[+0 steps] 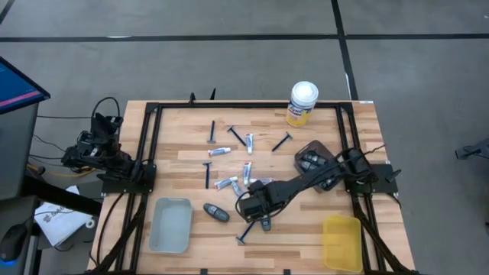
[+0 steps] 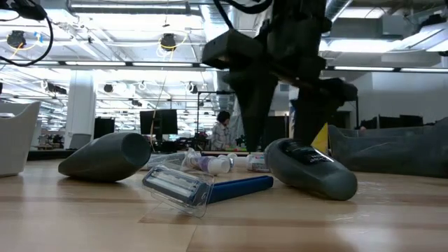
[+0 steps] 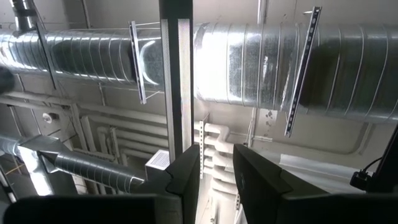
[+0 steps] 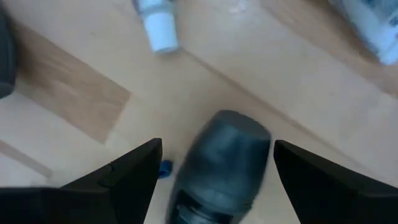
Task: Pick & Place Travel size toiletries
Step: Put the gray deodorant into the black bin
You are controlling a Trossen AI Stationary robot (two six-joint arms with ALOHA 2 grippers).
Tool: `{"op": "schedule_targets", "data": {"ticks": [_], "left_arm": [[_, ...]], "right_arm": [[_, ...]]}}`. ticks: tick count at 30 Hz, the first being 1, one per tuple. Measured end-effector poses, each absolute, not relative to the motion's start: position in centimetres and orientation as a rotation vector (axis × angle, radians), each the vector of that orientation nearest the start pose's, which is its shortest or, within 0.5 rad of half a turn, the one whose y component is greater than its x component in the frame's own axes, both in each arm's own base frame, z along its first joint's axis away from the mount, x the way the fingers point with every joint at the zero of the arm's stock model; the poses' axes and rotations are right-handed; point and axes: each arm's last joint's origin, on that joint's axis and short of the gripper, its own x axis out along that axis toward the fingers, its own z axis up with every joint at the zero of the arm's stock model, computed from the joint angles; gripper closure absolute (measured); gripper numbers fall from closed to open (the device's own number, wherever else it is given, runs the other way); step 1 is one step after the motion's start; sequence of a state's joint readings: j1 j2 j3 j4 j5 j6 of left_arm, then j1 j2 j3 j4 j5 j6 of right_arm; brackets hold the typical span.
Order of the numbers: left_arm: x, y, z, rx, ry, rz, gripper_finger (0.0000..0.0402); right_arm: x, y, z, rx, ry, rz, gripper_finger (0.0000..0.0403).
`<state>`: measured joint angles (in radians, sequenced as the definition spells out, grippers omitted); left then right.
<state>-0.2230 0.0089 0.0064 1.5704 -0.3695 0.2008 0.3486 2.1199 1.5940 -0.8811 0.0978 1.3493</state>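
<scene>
My right gripper grabs the dark grey oval container by its rounded end [image 4: 227,149] next, to pack it.
My right gripper [image 1: 260,214] is open and points down over a dark grey oval container [image 4: 221,165]. The container lies flat on the table, and a finger stands on either side of it without touching. In the low view the gripper [image 2: 276,136] hangs just above that container [image 2: 308,168]. A second grey container [image 1: 215,212] and a dark-blue razor [image 1: 246,233] lie close by. More razors and small white tubes [image 1: 229,183] are scattered toward the far side. My left gripper [image 3: 214,177] is parked off the table's left edge, pointing at the ceiling, with a narrow gap between its fingers.
A grey tray [image 1: 170,224] sits near the table's near-left corner and a yellow tray [image 1: 341,241] near the near-right corner. A dark tray [image 1: 313,159] holding dark items lies under the right arm. The white-lidded yellow canister [image 1: 302,103] stands at the far edge.
</scene>
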Motion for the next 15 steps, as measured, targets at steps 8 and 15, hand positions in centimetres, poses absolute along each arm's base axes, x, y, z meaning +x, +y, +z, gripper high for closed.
{"op": "schedule_targets", "data": {"ticks": [8, 15], "left_arm": [[0.4, 1.0, 26.0, -0.296, -1.469, 0.263, 0.0309], [0.4, 1.0, 26.0, -0.295, -1.469, 0.264, 0.0309]], "right_arm": [[38.5, 16.0, 13.8, 0.785, 1.308, -0.759, 0.0109], [38.2, 15.8, 13.9, 0.752, 1.338, -0.765, 0.0206]]}}
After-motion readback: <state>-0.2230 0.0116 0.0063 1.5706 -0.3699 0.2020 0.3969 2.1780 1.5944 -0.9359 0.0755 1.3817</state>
